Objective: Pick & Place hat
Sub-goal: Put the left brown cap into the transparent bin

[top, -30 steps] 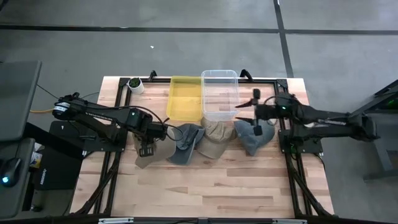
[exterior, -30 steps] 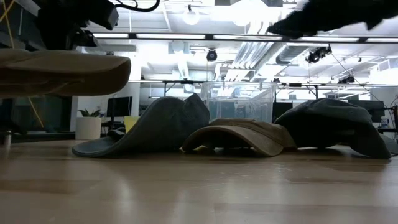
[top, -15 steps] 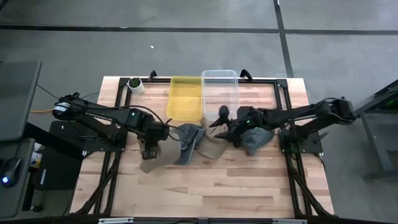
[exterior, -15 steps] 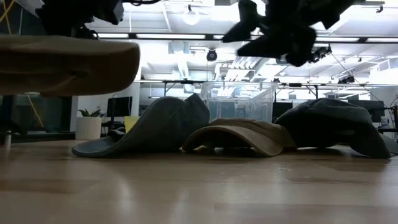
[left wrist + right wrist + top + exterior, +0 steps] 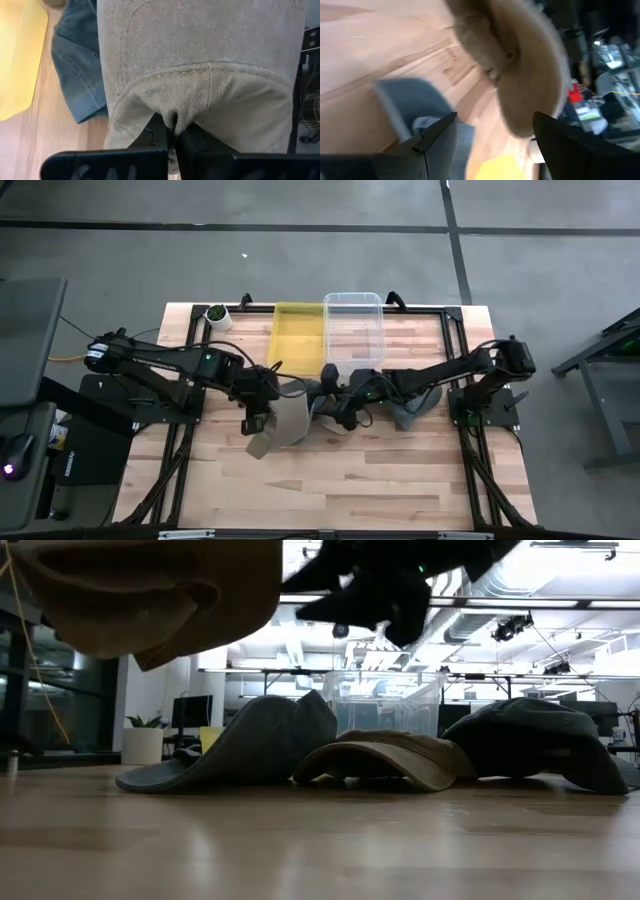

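The tan hat's brim (image 5: 292, 418) will be grabbed next by my right gripper, which will then carry the hat into the clear plastic bin (image 5: 354, 330).
My left gripper (image 5: 256, 420) is shut on a tan hat (image 5: 282, 430) and holds it above the table's middle left; in the low view this hat (image 5: 150, 590) hangs high at the left. My right gripper (image 5: 336, 398) stands open above the row of hats, between a grey-blue hat (image 5: 306, 394) and a second tan hat (image 5: 385, 760), touching nothing. A dark grey hat (image 5: 412, 408) lies farther right. All three rest on the wood by their brims and rims. In the right wrist view the held hat (image 5: 520, 65) shows ahead of the open fingers. My left gripper pinches a gathered fold of the tan hat's crown cloth (image 5: 172, 117) between its two fingers (image 5: 159, 134), just below the curved seam where the brim joins. The fingers slant down from the table's left. The hat is lifted clear, its brim (image 5: 200, 30) stretching away from the fingers.
A yellow bin (image 5: 297, 338) and a clear plastic bin (image 5: 354, 330) stand side by side at the far edge behind the hats. A small potted plant (image 5: 217, 317) sits at the far left corner. Bare wood lies toward the near edge.
My right gripper has swept from the table's right side toward the middle, over the hats, rolling as it went. My left gripper has risen, tipped up and shifted a little to the right; the tan hat went up with it and now hangs tilted.
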